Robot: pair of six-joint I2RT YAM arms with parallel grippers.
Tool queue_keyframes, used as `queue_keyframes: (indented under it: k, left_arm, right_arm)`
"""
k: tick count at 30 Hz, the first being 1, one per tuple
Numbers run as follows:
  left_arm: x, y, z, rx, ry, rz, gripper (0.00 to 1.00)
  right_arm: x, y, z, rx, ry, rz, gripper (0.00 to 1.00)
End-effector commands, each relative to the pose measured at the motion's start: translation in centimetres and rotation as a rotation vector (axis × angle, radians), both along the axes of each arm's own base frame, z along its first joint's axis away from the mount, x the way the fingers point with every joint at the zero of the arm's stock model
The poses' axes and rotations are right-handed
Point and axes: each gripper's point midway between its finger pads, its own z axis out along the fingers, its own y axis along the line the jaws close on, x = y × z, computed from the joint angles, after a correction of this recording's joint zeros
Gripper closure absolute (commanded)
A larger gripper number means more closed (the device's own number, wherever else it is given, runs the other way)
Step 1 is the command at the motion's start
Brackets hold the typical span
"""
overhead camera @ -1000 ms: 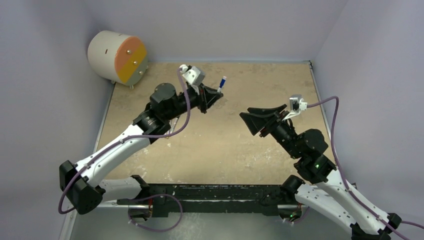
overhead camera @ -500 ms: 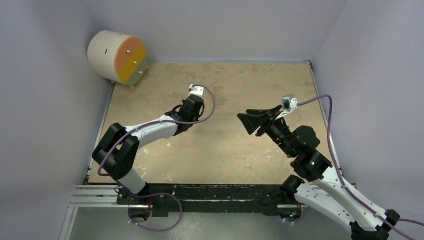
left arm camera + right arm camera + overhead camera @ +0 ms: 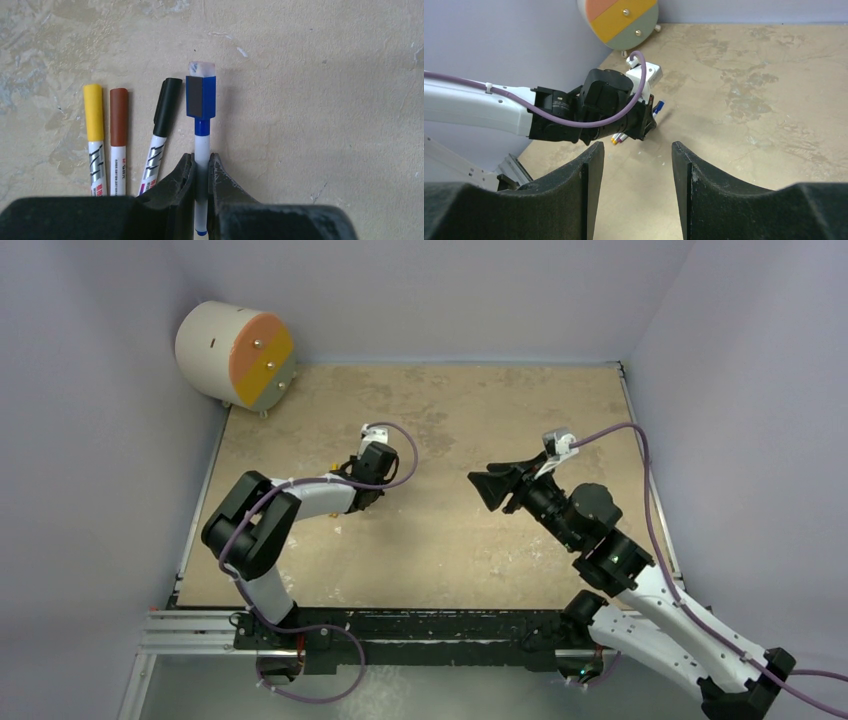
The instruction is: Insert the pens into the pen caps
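Note:
The blue pen is low over flat table and would come to rest beside the black-capped pen, so my left gripper should release it.
In the left wrist view my left gripper is shut on the white barrel of a blue pen. Its blue pen cap is on the pen's far end. The pen is held low over the table, alongside three capped pens lying to its left. Their caps are yellow, brown and black. From above, the left gripper is hidden under its own wrist. My right gripper hangs open and empty right of centre. It faces the left arm, where the blue cap shows.
A white drum with an orange and yellow face sits at the back left corner. Purple-grey walls close in the sandy table on three sides. A black rail runs along the near edge.
The left arm has come down from a raised pose and folded back, bringing the blue pen low beside the other three pens. The right gripper has drifted slightly left, still open.

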Motion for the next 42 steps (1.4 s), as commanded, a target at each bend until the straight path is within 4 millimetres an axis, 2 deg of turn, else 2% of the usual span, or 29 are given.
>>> queue_keyframes:
  k: [1, 6, 15, 21, 25, 27, 29, 31, 36, 38, 40, 42]
  left_arm:
    - [0.6, 0.4, -0.3, -0.023, -0.026, 0.058, 1.0]
    - [0.3, 1.0, -1.1, 0.005, 0.001, 0.078, 1.0]
    - [0.4, 1.3, 1.1, 0.009, -0.022, 0.09, 0.91]
    - [0.2, 1.4, 2.7, -0.011, -0.043, 0.099, 0.79]
    - [0.1, 0.0, 3.7, -0.067, -0.038, 0.05, 0.59]
    - [0.1, -0.7, 4.7, -0.098, -0.052, 0.03, 0.53]
    - [0.2, -1.5, 6.4, -0.13, -0.082, 0.002, 0.51]
    - [0.4, -2.1, 9.1, -0.16, -0.139, -0.017, 0.49]
    - [1.0, -3.0, 17.9, -0.305, -0.311, -0.025, 0.46]
    - [1.2, -3.0, 21.1, -0.387, -0.374, 0.023, 0.45]
    - [1.2, -2.6, 23.1, -0.456, -0.405, 0.1, 0.45]
    - [1.0, -2.4, 24.0, -0.467, -0.413, 0.106, 0.45]
  right_arm:
    - [-0.2, -0.5, 2.4, 0.025, -0.063, -0.008, 0.46]
    - [-0.2, -0.7, 2.0, 0.016, -0.052, -0.017, 0.46]
    - [0.0, -0.6, 1.6, 0.001, -0.046, -0.019, 0.46]
    - [0.1, -0.5, 1.1, -0.006, -0.041, -0.018, 0.46]
    - [0.1, -0.4, 1.1, -0.007, -0.039, -0.018, 0.46]
    - [0.1, -0.5, 1.0, -0.008, -0.037, -0.019, 0.45]
    - [0.2, -0.5, 1.0, -0.008, -0.034, -0.024, 0.45]
    - [0.4, -0.5, 0.7, -0.014, -0.027, -0.032, 0.45]
    - [0.8, -1.0, 0.4, -0.031, -0.005, -0.066, 0.45]
    - [0.8, -1.6, 0.5, -0.029, -0.004, -0.092, 0.45]
    - [0.8, -2.1, 0.6, -0.022, -0.003, -0.114, 0.45]
    - [0.6, -2.5, 0.8, -0.016, 0.005, -0.125, 0.45]
